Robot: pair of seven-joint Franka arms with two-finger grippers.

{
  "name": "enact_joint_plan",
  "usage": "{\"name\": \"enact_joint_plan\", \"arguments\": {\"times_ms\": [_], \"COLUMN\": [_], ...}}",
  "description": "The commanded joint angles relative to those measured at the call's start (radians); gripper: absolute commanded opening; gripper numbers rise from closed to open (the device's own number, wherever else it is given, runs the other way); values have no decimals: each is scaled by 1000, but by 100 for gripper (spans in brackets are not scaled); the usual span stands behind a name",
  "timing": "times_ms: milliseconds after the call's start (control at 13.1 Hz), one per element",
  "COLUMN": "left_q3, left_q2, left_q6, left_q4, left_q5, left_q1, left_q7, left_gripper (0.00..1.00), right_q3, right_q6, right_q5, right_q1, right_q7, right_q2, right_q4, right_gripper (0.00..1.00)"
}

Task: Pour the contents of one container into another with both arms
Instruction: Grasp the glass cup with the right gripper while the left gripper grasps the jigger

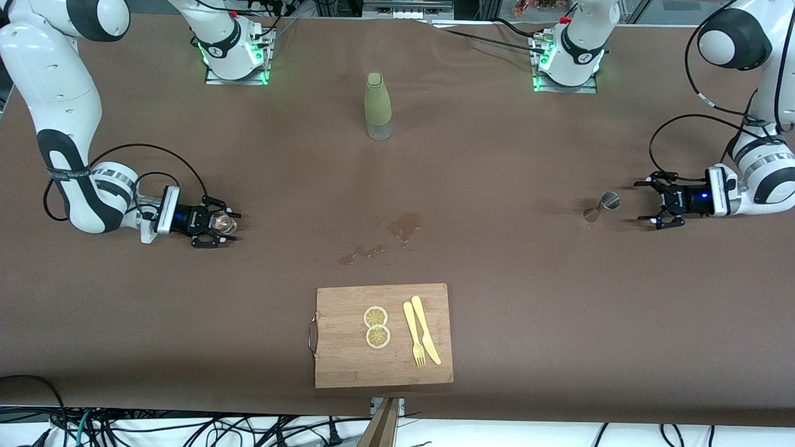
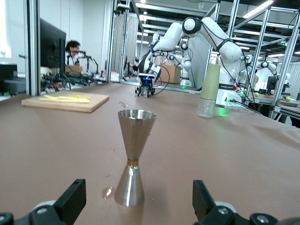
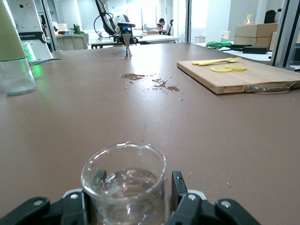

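I will next grab the jigger with my left gripper by its narrow middle [image 1: 599, 208], so that the steel jigger's wide upper rim [image 1: 610, 200] stays free to take in the poured liquid.
A clear glass [image 1: 222, 221] [image 3: 124, 183] holding some clear liquid stands on the table at the right arm's end. My right gripper [image 1: 231, 226] [image 3: 138, 183] is low around it, jaws partly closed; one finger sits against the glass and a thin strip of table shows at the other. A steel hourglass-shaped jigger [image 1: 601, 207] [image 2: 133, 154] stands upright at the left arm's end. My left gripper [image 1: 643, 202] [image 2: 137, 190] is open wide just short of it, fingers [image 2: 72, 197] well apart from its base.
A green-sleeved bottle [image 1: 377, 105] [image 2: 207, 91] stands mid-table near the bases. Spilled liquid [image 1: 404, 225] wets the middle. A wooden cutting board [image 1: 348, 366] with two lemon slices [image 1: 376, 326], a yellow fork and a knife [image 1: 425, 338] lies nearest the front camera.
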State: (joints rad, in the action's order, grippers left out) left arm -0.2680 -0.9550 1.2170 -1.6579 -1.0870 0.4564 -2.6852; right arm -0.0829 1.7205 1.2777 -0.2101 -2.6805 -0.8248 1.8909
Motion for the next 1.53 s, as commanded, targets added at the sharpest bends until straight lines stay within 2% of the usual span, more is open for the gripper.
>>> {"name": "enact_joint_plan", "arguments": {"times_ms": [0,77,153,230,383,919,1073,1149,1302,1456], "left_q3": [12,21,30,36,36,41,41,41,41,39], "left_q2": [-28,-36,-48,-59,-68,-73,-71,-70,-70,-68], "left_q6": [3,6,7,9,9,1,-4,-5,-22,-22], "left_q4": [4,6,6,6,4,4,4,4,4,4], "left_q5": [-53,-62,-77,-89,-94,-79,-77,-77,-76,-61], "left_q1": [-39,-53,-61,-74,-96,-108,-108,-107,-107,-102], "left_q7": [-120,-122,-122,-127,-127,-128,-130,-130,-130,-130], "left_gripper": [100,100,100,100,100,99,78,72,60,45], "right_q3": [0,0,0,0,2,84,86,88,130,144], "right_q6": [-25,-36,-53,-93,-120,-154,-154,-154,-142,-144], "right_q5": [22,22,20,20,19,15,17,17,22,22], "right_q1": [-2,-2,-2,1,20,48,54,61,74,112], "right_q7": [-12,-7,4,39,97,254,257,258,274,390], "right_q2": [-4,-5,-4,-4,-4,4,4,6,4,4], "right_q4": [5,4,2,-4,-30,-108,-108,-113,-148,-197], "right_gripper": [38,27,25,14,4,1,1,0,0,0]}}
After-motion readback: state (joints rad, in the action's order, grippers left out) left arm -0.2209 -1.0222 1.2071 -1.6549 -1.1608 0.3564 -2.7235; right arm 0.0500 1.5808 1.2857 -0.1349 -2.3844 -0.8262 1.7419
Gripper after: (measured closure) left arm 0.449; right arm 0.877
